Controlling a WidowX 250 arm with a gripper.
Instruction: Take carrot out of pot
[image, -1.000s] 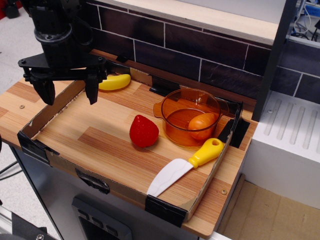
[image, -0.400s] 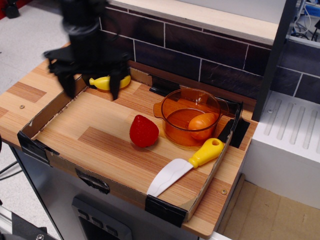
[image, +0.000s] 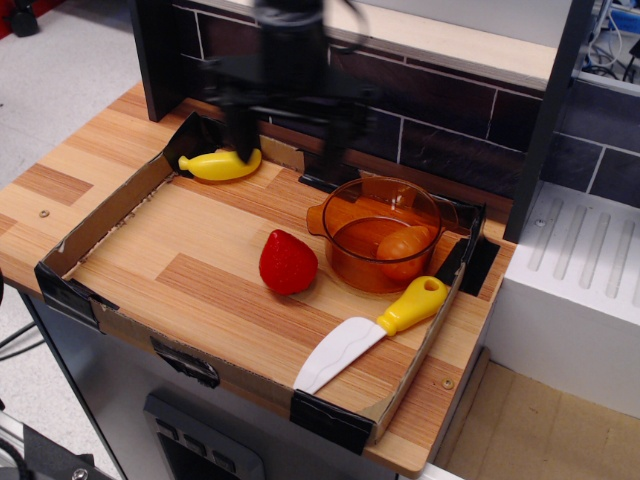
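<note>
Next, my gripper grabs the orange carrot by its stubby body (image: 405, 251) to take it out of the amber pot (image: 380, 232).
The carrot (image: 403, 247) is a stubby glossy orange toy lying inside the transparent amber pot (image: 380, 232), toward its right side. The pot stands at the back right of the wooden tray (image: 190, 285). My gripper (image: 288, 145) is motion-blurred and hangs open and empty over the back of the tray, up and to the left of the pot and right of the yellow banana (image: 220, 164). Its two dark fingers (image: 238, 132) point down and stand wide apart.
A red strawberry (image: 287, 262) lies just left of the pot. A toy knife (image: 370, 335) with a yellow handle lies at the front right. Low cardboard walls edge the tray. A dark brick wall (image: 420, 95) rises behind; a white counter (image: 580, 260) sits to the right.
My gripper has swept right from the tray's left edge, past the banana, to the back middle near the pot. It has stayed open. The objects have not moved.
</note>
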